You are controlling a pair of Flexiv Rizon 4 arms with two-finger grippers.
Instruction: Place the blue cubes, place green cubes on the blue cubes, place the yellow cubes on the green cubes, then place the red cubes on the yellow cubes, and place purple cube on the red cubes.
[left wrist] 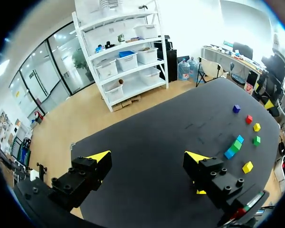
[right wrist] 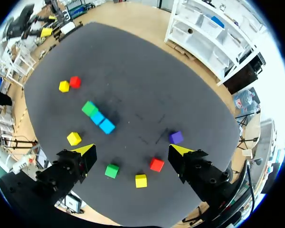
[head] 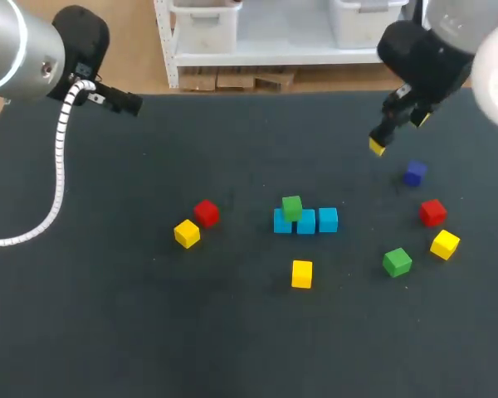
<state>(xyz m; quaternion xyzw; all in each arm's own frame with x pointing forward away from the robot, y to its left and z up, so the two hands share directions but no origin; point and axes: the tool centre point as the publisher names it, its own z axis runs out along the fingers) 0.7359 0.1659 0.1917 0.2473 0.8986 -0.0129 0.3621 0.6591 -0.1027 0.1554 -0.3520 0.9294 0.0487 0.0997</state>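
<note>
The right gripper grabs the green cube outside the row by opposite sides next, leaving that cube's bottom free to rest on a blue cube [head: 328,220] [right wrist: 107,126].
Three blue cubes [head: 305,221] lie in a row at mid-table, and one green cube [head: 291,207] rests on the row's left end. To the right lie the purple cube [head: 414,173], a red cube [head: 432,211], a yellow cube [head: 445,244] and a green cube [head: 397,262]. Another yellow cube [head: 301,274] lies in front of the row. A red cube [head: 206,212] and a yellow cube [head: 187,234] lie to its left. My right gripper [head: 398,133] hangs open and empty above the purple cube [right wrist: 175,137]. My left gripper [left wrist: 148,156] is open and empty high over the far left.
The dark table [head: 108,315] is bare across its front and left. Its far edge [head: 257,91] runs behind both arms. A white cable [head: 60,157] hangs from my left arm over the left side.
</note>
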